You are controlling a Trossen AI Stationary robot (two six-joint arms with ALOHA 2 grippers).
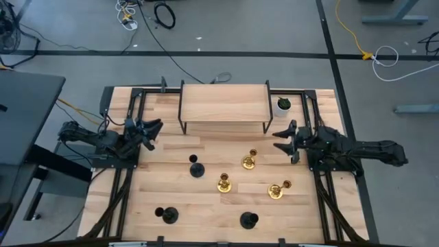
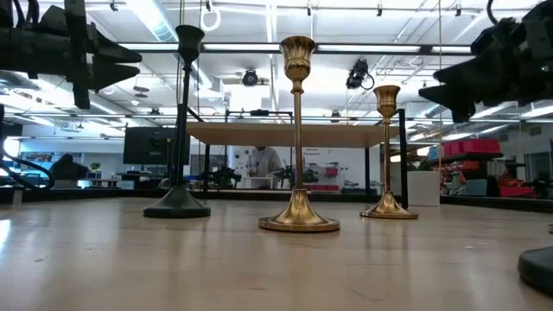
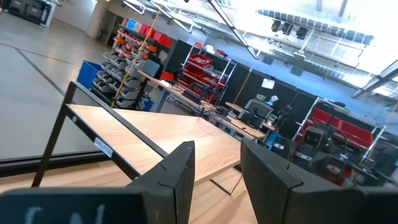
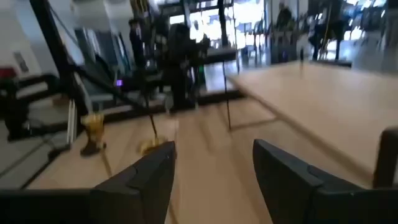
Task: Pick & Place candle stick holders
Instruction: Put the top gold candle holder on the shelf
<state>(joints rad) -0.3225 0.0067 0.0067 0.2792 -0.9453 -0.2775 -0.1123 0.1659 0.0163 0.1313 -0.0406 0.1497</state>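
Observation:
I need to place the gold candle stick holder on the wooden shelf [image 1: 226, 103], so next I need to grab it by its thin stem [image 1: 251, 157] with my right gripper.
Three gold candle stick holders [image 1: 248, 161] [image 1: 223, 183] [image 1: 276, 191] and three black ones [image 1: 197, 168] [image 1: 168, 215] [image 1: 248, 219] stand upright on their round bases on the wooden table [image 1: 206, 206]. The low view shows two black holders [image 2: 179, 121] and two gold ones [image 2: 298, 138] [image 2: 386, 155]. My left gripper [image 1: 154, 134] [image 3: 217, 149] is open and empty, raised above the table's left side. My right gripper [image 1: 280, 140] [image 4: 213, 149] is open and empty, raised at the right side, beyond the gold holders.
A wooden shelf on black legs [image 1: 224, 103] stands at the table's far middle. A small white pot with a green plant [image 1: 283, 104] stands to its right. Black frame rails [image 1: 123, 185] [image 1: 326, 192] run along the left and right sides. Cables lie on the floor beyond.

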